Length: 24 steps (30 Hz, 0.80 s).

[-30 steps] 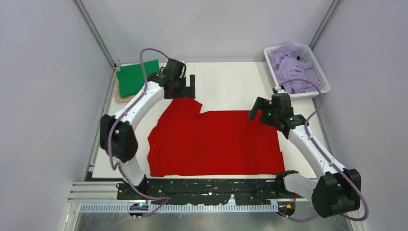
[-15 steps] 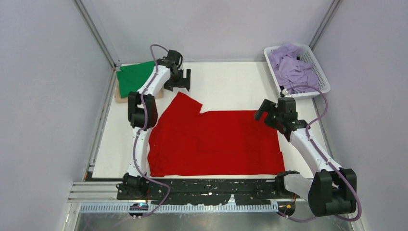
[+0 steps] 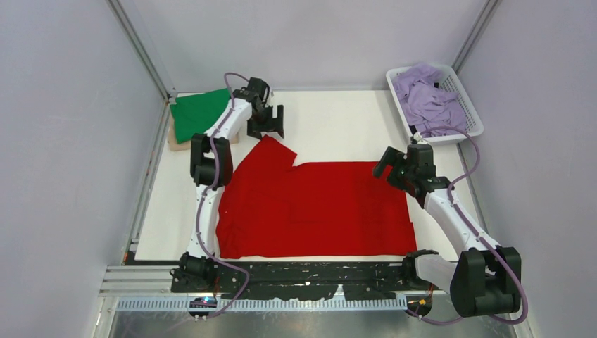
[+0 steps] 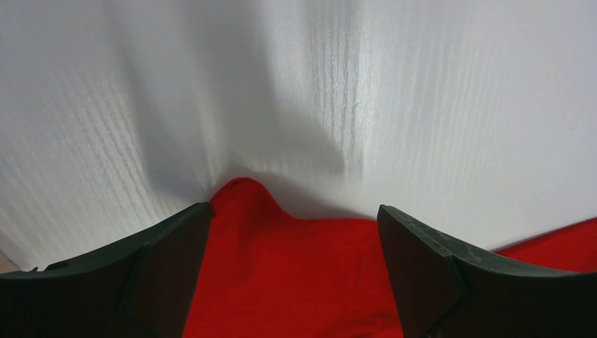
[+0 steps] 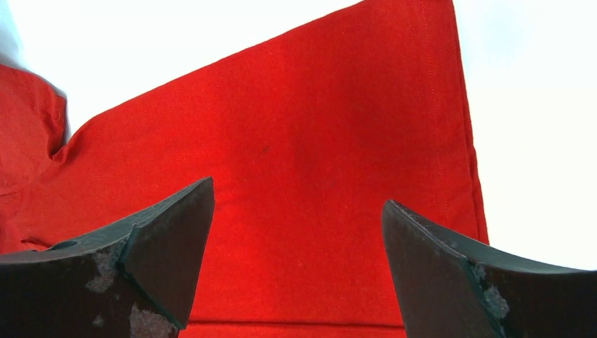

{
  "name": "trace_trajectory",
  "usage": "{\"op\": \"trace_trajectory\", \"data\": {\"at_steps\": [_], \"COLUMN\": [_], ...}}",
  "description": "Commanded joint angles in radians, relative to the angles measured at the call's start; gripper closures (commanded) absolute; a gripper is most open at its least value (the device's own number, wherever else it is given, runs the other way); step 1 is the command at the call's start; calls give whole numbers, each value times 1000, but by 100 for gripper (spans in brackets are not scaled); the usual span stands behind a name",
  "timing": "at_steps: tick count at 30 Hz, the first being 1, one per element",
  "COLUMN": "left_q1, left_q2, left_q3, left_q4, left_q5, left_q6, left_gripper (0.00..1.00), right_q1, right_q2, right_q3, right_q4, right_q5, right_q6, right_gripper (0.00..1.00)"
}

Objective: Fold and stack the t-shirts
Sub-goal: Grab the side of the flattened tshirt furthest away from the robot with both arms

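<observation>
The bright red t-shirt [image 3: 310,208] needs that side folded over toward its near edge, so next my left gripper will grip it by its far sleeve tip [image 3: 269,139].
The bright red t-shirt [image 3: 310,208] lies spread flat in the middle of the white table. My left gripper [image 3: 266,127] is open over its far left sleeve tip. In the left wrist view the sleeve's red cloth [image 4: 281,274] lies between the spread fingers of the left gripper [image 4: 294,209]. My right gripper [image 3: 388,167] is open and empty over the shirt's far right corner. The right wrist view shows the right gripper [image 5: 297,193] above the flat red cloth [image 5: 317,105]. A folded green t-shirt [image 3: 197,113] lies at the back left on a beige one [image 3: 172,143].
A white mesh basket [image 3: 450,135] at the back right holds the lavender t-shirts [image 3: 426,98]. Bare white table [image 3: 338,127] shows behind the red shirt. Grey walls and metal frame posts close in the sides and back.
The left arm's elbow has swung inward and its gripper has settled at the red sleeve tip. The right gripper has shifted slightly right, staying open.
</observation>
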Motion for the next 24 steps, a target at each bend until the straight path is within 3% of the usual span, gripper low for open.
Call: {"op": "trace_trajectory", "data": {"at_steps": [1,6,12,18,21,24], "left_q1": [1,0,-3,-5,-6,-9], "left_q2": [-31,-33,-39,-41,-41,-45], "left_q3": [-7,-8,-16,-16,-16,-17], "left_q4": [19,-26,-63,-56,-54,-56], "left_q5": [59,78,43,28,21,17], "left_q6": [-13,7,14,7,11,28], "left_gripper": [10,22,46,75,100,100], "right_q1": [-9,-15,-24,-35,-41,-42], "right_q2": [-40,-43,-62,-73,-59,-15], "right_q3": [-5,-1,-8,-17,-9,22], "right_q4": [17,5,-2,-18,-23,-40], "right_q5": [7,8,12,38,46,118], "right_q6": [-3,-18,-33,-40,-45,-51], "right_gripper": [4,5,5,4,4,3]}}
